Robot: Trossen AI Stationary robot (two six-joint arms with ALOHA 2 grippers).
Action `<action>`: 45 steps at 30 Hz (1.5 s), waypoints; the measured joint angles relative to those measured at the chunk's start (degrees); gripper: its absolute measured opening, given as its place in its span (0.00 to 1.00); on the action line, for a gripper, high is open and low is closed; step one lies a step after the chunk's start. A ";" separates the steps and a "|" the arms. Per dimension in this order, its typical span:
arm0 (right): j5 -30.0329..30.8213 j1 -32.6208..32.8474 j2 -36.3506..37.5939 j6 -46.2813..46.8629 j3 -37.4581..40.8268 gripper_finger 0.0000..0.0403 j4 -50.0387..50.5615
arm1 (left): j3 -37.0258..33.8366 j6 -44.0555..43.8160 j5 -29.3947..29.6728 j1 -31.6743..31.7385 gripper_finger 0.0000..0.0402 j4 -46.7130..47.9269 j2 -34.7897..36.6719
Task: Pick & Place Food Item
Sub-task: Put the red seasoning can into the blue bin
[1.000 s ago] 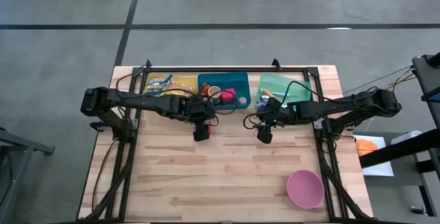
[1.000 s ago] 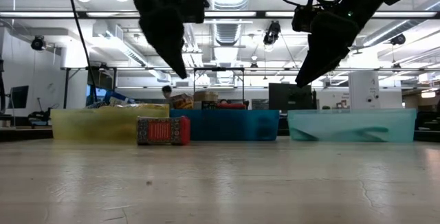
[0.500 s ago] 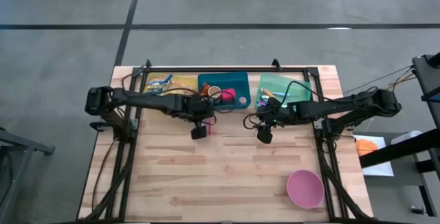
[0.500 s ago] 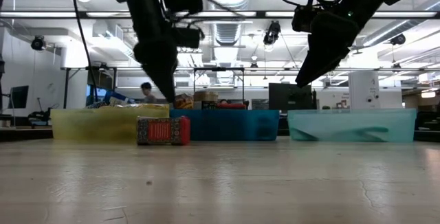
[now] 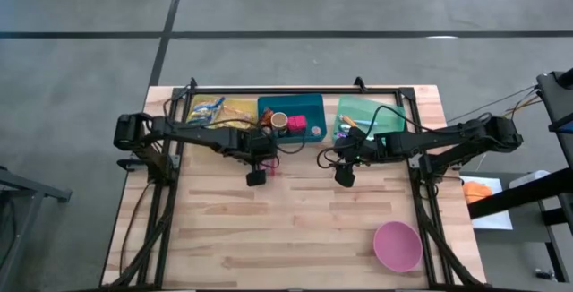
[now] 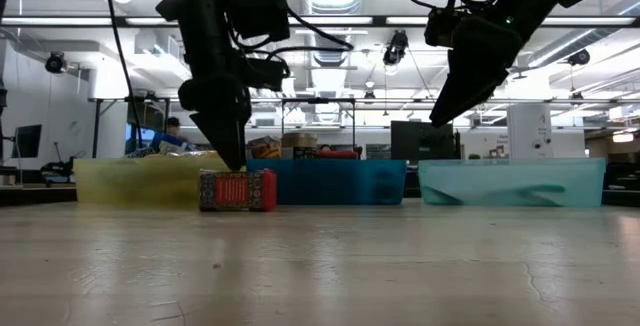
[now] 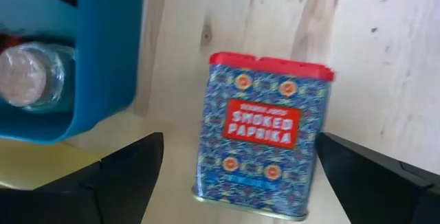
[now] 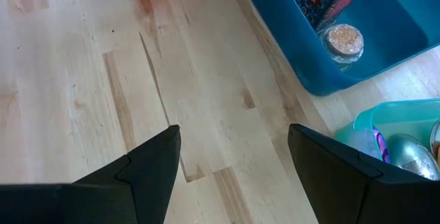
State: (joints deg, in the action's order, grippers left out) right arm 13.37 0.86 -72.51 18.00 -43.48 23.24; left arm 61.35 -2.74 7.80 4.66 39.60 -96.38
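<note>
In the left wrist view my fingers stop above the paprika tin (image 7: pixel 261 138), so it is too early to close. My left gripper lowers first, then closes on the tin.
A blue patterned tin with a red lid, labelled smoked paprika (image 7: pixel 265 135), lies flat on its back on the wooden table just in front of the blue bin (image 5: pixel 291 117); the low view shows the tin (image 6: pixel 237 190) too. My left gripper (image 7: pixel 240 141) hangs open just above it, pointing steeply down. One finger (image 7: pixel 130 172) stands on each side of the tin without touching it. In the low view the left gripper's tips (image 6: pixel 232 164) are right over the tin's top. My right gripper (image 5: pixel 343 177) waits open over bare table near the green bin (image 5: pixel 367 117).
Three bins line the far edge: yellow (image 5: pixel 222 111), blue and green, with packets, jars and cans inside. A pink bowl (image 5: pixel 397 245) sits near the front right corner. The middle and front of the table (image 5: pixel 269 238) are bare wood.
My left gripper has come down toward the paprika tin and a little toward the table's left, tipping more steeply downward, until its tips stand just above the tin. The tin has not moved. My right arm has kept still.
</note>
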 joint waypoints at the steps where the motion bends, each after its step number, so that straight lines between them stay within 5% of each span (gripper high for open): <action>1: 0.00 0.00 0.00 0.00 0.00 0.66 0.00 | -0.31 -0.01 -0.34 0.06 0.97 -0.13 0.00; 45: 0.00 0.00 0.00 0.00 0.00 0.66 0.00 | -9.76 -5.98 -5.93 0.05 0.97 -10.51 0.04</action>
State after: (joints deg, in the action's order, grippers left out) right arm 13.37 0.86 -72.51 18.00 -43.48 23.24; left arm 51.59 -8.72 1.87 4.71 29.09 -96.33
